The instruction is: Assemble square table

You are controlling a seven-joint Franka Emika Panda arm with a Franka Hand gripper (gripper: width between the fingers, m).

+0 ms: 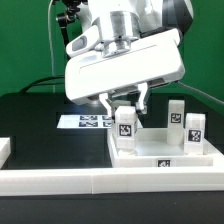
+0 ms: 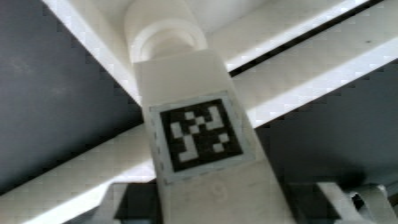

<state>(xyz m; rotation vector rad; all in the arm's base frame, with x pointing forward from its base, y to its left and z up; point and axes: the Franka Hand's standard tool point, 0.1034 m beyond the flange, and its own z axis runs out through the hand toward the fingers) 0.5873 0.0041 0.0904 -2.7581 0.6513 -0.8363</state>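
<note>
The base of the tagged leg (image 1: 126,146) between my fingers rests inside the tabletop's rim at the tabletop's near corner. My gripper opens now, and the leg would stay there.
The white square tabletop (image 1: 160,152) lies with its raised rim up at the exterior view's right. Three white tagged legs stand on it. One leg (image 1: 125,127) is at the near left of the tabletop, and my gripper (image 1: 125,108) comes down over its top, a finger on each side. Close up, this leg (image 2: 199,120) runs between my gripper's (image 2: 222,207) fingers, whose dark pads (image 2: 139,205) press against both of its sides, so the gripper is shut on it. The other two legs (image 1: 175,113) (image 1: 194,129) stand free further right.
The long white border wall (image 1: 90,181) runs along the front. The marker board (image 1: 85,122) lies flat on the black table behind the tabletop's left edge. A white block end (image 1: 4,149) shows at the far left edge.
</note>
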